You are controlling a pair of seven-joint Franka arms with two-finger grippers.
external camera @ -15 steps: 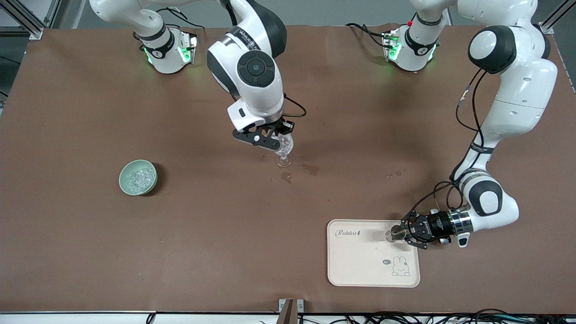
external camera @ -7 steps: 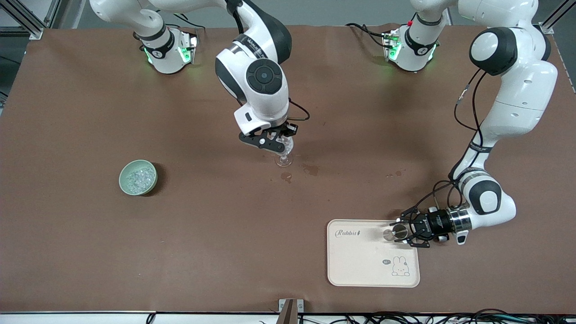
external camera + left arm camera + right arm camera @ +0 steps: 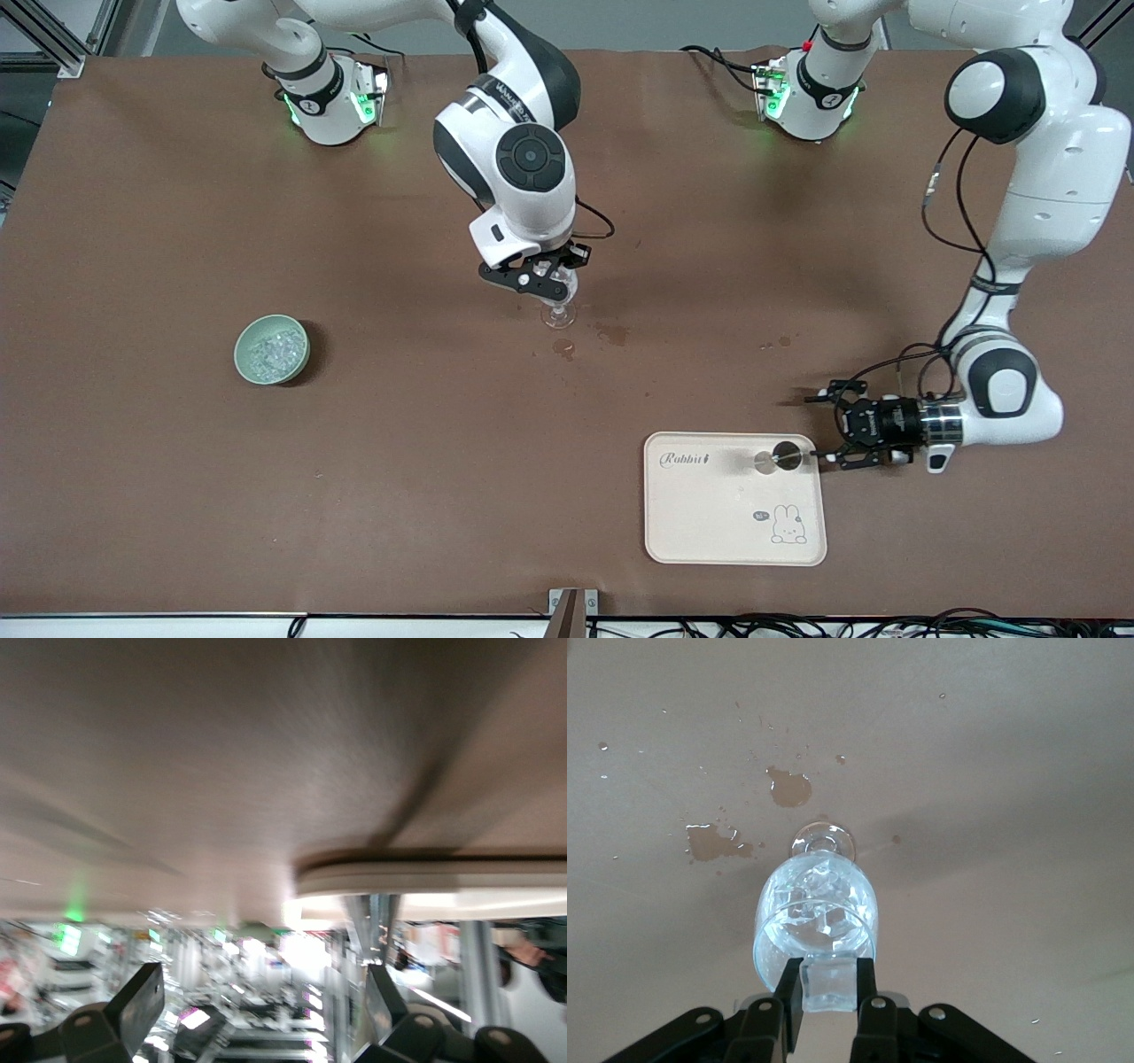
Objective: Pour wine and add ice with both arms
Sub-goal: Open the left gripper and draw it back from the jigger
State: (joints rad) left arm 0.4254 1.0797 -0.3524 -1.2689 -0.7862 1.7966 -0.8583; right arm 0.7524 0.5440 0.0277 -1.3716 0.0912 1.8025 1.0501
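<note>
My right gripper should open, because the ice cube (image 3: pixel 830 985) hangs inside the glass rim (image 3: pixel 815 904) in the right wrist view, so the ice cube would stay in the glass.
A clear stemmed glass (image 3: pixel 559 308) stands mid-table with ice chunks (image 3: pixel 819 895) in it. My right gripper (image 3: pixel 547 282) hangs just over its rim, shut on one clear ice cube (image 3: pixel 830 985); the glass (image 3: pixel 815 921) shows directly under the gripper (image 3: pixel 830 997). A pale green bowl (image 3: pixel 241 356) holding more ice (image 3: pixel 275 347) sits toward the right arm's end. My left gripper (image 3: pixel 820 425) is open and empty, lying low beside the tray's edge, apart from a small metallic round container (image 3: pixel 778 455) on the cream tray (image 3: pixel 709 523). The left wrist view is blurred; its gripper (image 3: pixel 261 1010) is open.
Wet stains (image 3: pixel 611 334) lie on the brown table beside the glass, also in the right wrist view (image 3: pixel 788 788). The tray's rim (image 3: pixel 425 877) shows in the left wrist view. Both arm bases stand along the table's edge farthest from the front camera.
My left gripper has let go of the metallic container and drawn back off the tray toward the left arm's end. My right gripper has shifted slightly over the glass, still holding the cube.
</note>
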